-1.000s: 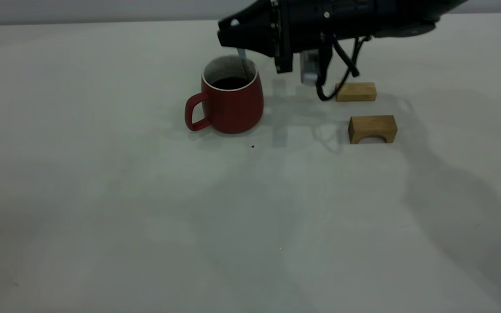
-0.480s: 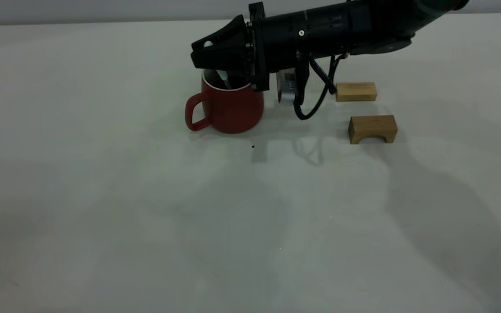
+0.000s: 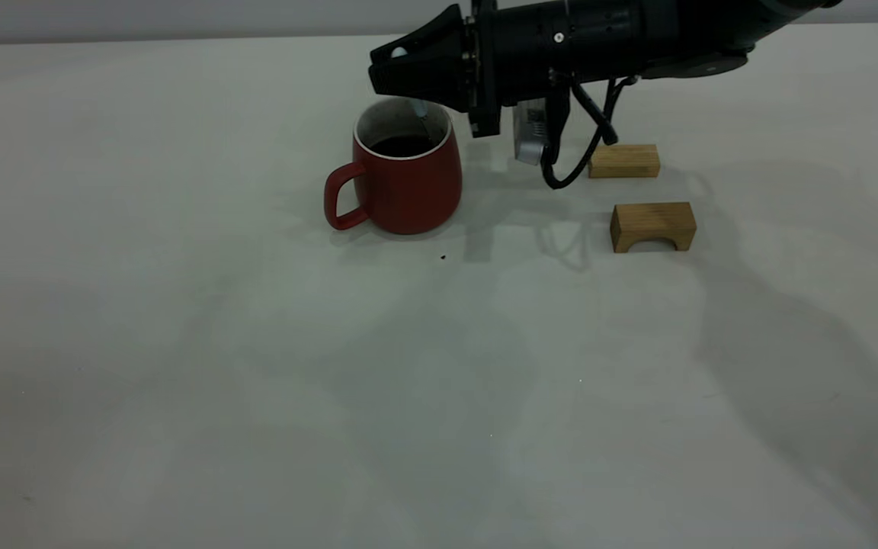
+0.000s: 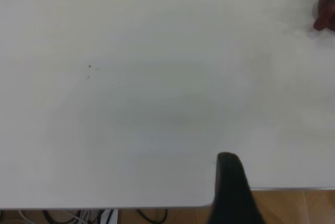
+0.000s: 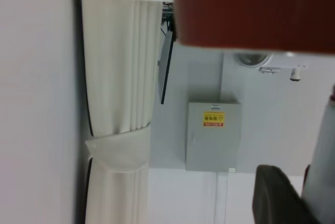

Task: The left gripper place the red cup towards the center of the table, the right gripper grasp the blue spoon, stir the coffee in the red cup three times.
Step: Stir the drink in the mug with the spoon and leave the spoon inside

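The blue spoon's neck (image 3: 423, 115) slants down inside the red cup's rim (image 3: 405, 155). My right gripper should open now, as the spoon would rest in the cup.
The red cup (image 3: 406, 183) stands upright on the table (image 3: 180, 343), handle toward the left, with dark coffee (image 3: 402, 145) inside. My right gripper (image 3: 391, 69) hovers just above the cup's far rim, shut on the pale spoon (image 3: 419, 109). The spoon's pale handle end shows at the fingertips and its grey neck slants down into the cup; the bowl is hidden. In the right wrist view the cup (image 5: 251, 9) fills one edge, near one dark finger (image 5: 275, 195). My left gripper (image 4: 230, 192) is out of the exterior view, above the table's rounded corner, far from the cup (image 4: 328, 9).
Two wooden blocks lie right of the cup: a flat one (image 3: 624, 161) under the right arm's cable and an arched one (image 3: 652, 226) nearer the front. A tiny dark speck (image 3: 443, 257) sits in front of the cup. The table edge (image 4: 157, 204) borders wooden floor.
The right gripper swung left and lower over the cup with the spoon, then came back right and slightly up. The cup and blocks stayed in place.
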### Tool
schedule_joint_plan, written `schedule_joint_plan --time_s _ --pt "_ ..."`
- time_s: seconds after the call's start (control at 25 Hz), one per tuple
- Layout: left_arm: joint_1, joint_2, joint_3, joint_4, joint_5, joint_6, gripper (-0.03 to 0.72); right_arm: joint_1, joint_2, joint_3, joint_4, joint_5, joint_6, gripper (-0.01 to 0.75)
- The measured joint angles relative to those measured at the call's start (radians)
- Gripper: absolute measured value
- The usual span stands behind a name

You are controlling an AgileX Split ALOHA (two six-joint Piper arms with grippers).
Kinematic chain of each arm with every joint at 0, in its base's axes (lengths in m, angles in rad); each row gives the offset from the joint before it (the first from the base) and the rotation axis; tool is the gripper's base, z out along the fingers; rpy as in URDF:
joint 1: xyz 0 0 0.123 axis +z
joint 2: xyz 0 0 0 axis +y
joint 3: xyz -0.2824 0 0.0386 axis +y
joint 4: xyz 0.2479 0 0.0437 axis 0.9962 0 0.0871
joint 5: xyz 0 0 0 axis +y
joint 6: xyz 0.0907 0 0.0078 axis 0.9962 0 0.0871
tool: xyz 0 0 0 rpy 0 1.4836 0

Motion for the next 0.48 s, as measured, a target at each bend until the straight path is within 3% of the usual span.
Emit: schedule_joint_plan --time_s 0.16,0.48 --pt "0.0 0.0 0.0 0.0 0.0 0.0 0.551 0.004 0.0 -0.002 -0.027 0.0 -0.134 0.167" --pt "0.0 0.0 0.0 0.0 0.0 0.0 0.551 0.004 -0.037 -0.002 -0.212 0.0 -0.487 0.439"
